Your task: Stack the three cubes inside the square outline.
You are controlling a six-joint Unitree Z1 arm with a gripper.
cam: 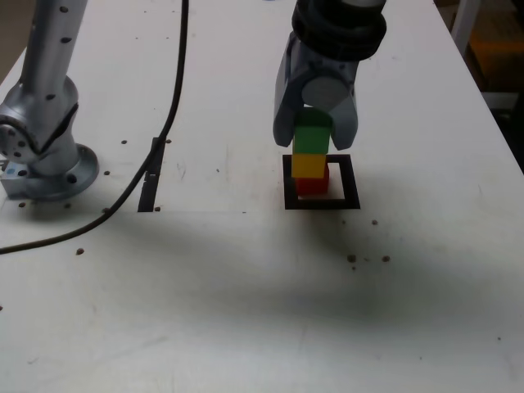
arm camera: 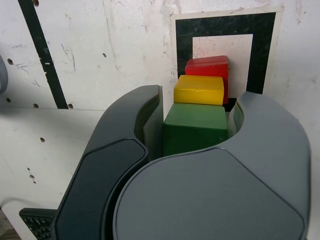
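Observation:
I should open my gripper now, because the green cube's lower edge (cam: 310, 153) sits on the yellow cube (cam: 309, 166) and the green cube would stay there.
A stack of three cubes stands inside the square outline (cam: 322, 202) in the exterior view: the red cube (cam: 314, 186) at the bottom, the yellow cube (cam: 309, 166) on it, the green cube (cam: 312, 137) on top. My gripper (cam: 313, 135) comes down from above with a grey finger on each side of the green cube, shut on it. In the wrist view the green cube (arm camera: 195, 127) sits between the pads of the gripper (arm camera: 196, 127), with the yellow cube (arm camera: 199, 90) and the red cube (arm camera: 207, 66) below it inside the square outline (arm camera: 225, 24).
The arm's silver base (cam: 41, 155) stands at the exterior view's left, with a black cable (cam: 168, 123) trailing across the white table. A straight black tape strip (cam: 151, 176) (arm camera: 42, 55) lies between base and outline. The table's edge (cam: 499, 123) runs along the exterior view's right.

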